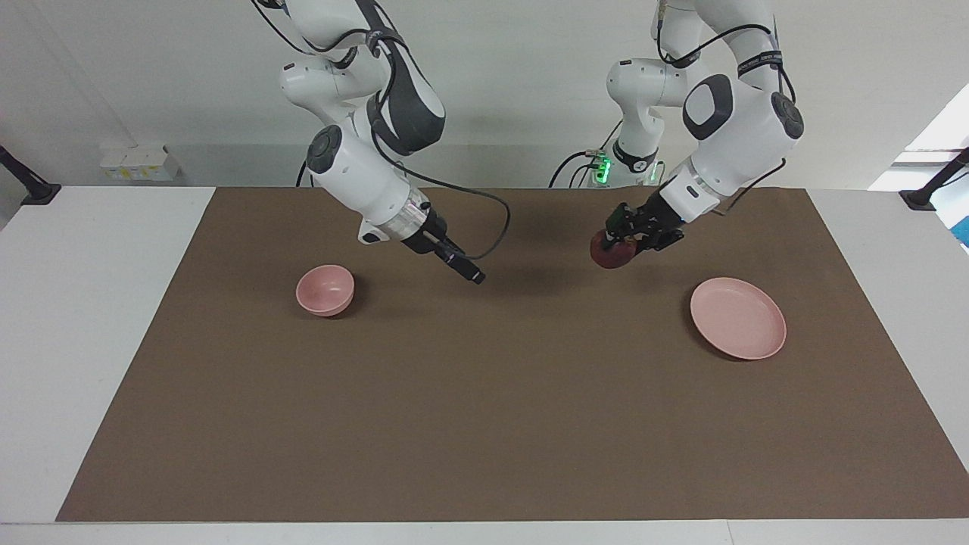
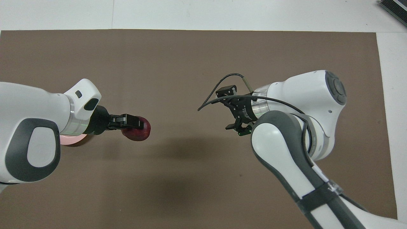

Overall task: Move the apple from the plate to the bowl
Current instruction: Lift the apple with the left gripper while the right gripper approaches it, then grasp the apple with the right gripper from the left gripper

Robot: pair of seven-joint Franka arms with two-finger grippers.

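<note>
My right gripper grabs the apple by its free, exposed end (image 2: 146,129) next, as my left gripper's fingers already cover one side.
My left gripper (image 1: 617,241) is shut on the dark red apple (image 1: 612,254) and holds it in the air over the brown mat, off the plate and toward the table's middle. The apple also shows in the overhead view (image 2: 140,131), in the left gripper (image 2: 135,122). The flat pink plate (image 1: 738,318) lies bare toward the left arm's end; in the overhead view only its rim (image 2: 71,140) shows under the left arm. The small deep pink bowl (image 1: 325,290) stands with nothing in it toward the right arm's end. My right gripper (image 1: 473,276) hangs over the mat beside the bowl. The overhead view hides the bowl.
The brown mat (image 1: 484,424) covers most of the white table (image 1: 91,303). A black cable (image 1: 496,227) loops from the right arm's wrist. Black clamps stand at both table ends (image 1: 30,185).
</note>
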